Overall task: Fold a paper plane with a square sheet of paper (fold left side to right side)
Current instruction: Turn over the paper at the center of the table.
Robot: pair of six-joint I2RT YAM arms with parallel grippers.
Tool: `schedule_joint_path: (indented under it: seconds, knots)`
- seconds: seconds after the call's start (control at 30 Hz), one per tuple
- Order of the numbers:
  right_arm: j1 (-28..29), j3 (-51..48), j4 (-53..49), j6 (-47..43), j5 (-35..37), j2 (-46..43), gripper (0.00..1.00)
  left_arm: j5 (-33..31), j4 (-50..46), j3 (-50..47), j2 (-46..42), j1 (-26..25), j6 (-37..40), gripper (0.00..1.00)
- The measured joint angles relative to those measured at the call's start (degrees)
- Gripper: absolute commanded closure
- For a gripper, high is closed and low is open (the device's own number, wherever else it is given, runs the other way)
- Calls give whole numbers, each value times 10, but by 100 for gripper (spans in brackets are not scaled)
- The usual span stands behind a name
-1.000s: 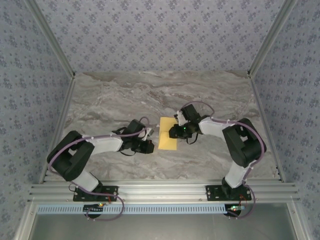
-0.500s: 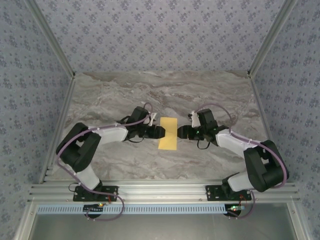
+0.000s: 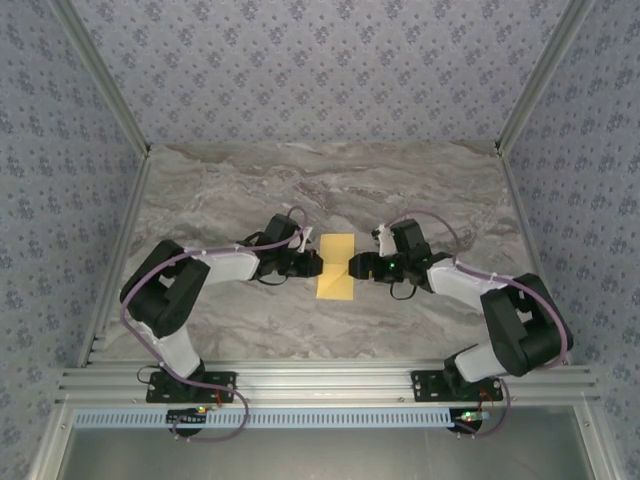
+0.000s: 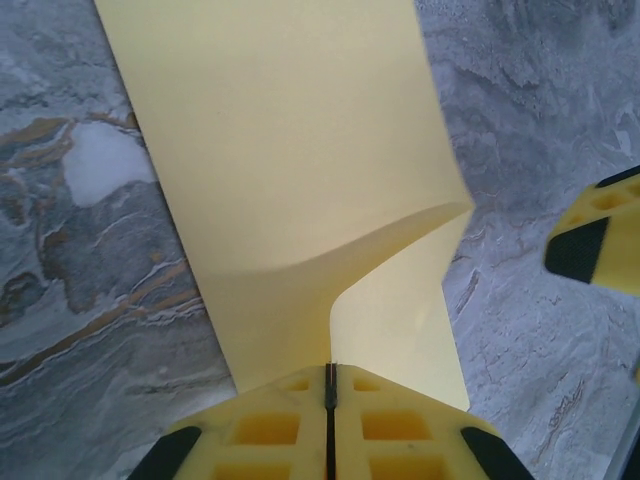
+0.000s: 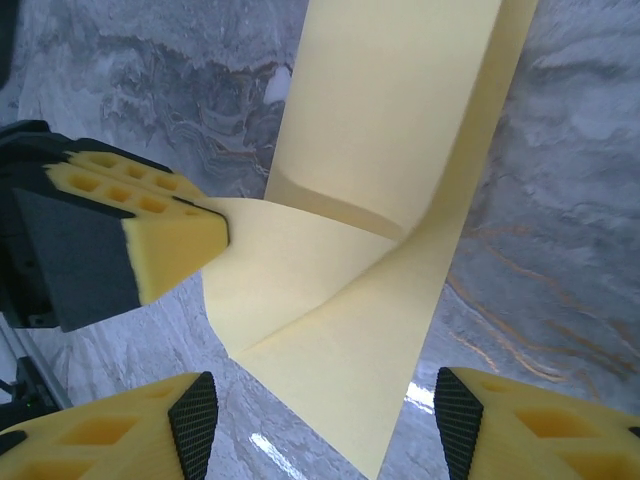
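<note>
My right gripper should grab the folded sheet next by the sheet's edge opposite my left gripper, so the sheet can be taken over from my left gripper and turned over.
The square sheet of paper [image 3: 336, 266] lies mid-table as a narrow mustard-yellow strip, folded over on itself. My left gripper [image 3: 318, 263] is at its left edge, shut on the upper layer. In the left wrist view that layer [image 4: 300, 160] curls up off the lower one and runs into the left gripper [image 4: 331, 375], whose jaws are closed. My right gripper [image 3: 358, 267] is at the strip's right edge and open. In the right wrist view the lifted sheet [image 5: 400, 130] rises in front of the right gripper [image 5: 325, 420], untouched by its fingers, with the left gripper's fingertip [image 5: 170, 245] pinching the flap.
The marble tabletop [image 3: 220, 190] is bare around the sheet. Aluminium frame rails [image 3: 320, 382] run along the near edge and up both sides. Both arm bases stand on that near rail.
The left gripper opened, then shut on the sheet's left edge and lifted the upper layer. The right gripper opened wider and moved up and right, away from the strip.
</note>
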Motion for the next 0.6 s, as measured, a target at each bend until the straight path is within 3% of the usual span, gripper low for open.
schedule_joint_path:
  seconds: [0.27, 0.43, 0.5, 0.6]
  knots:
    - [20, 32, 40, 34, -27, 75, 39, -5, 1, -7, -20, 4, 0, 93]
    - [26, 61, 61, 48, -36, 113, 46, -5, 1, -9, -20, 5, 0, 91]
    - [27, 72, 72, 55, -43, 131, 53, -7, 1, -9, -20, 6, 0, 85]
    - [29, 83, 86, 68, -52, 150, 74, -11, 1, -16, -28, 10, -2, 74]
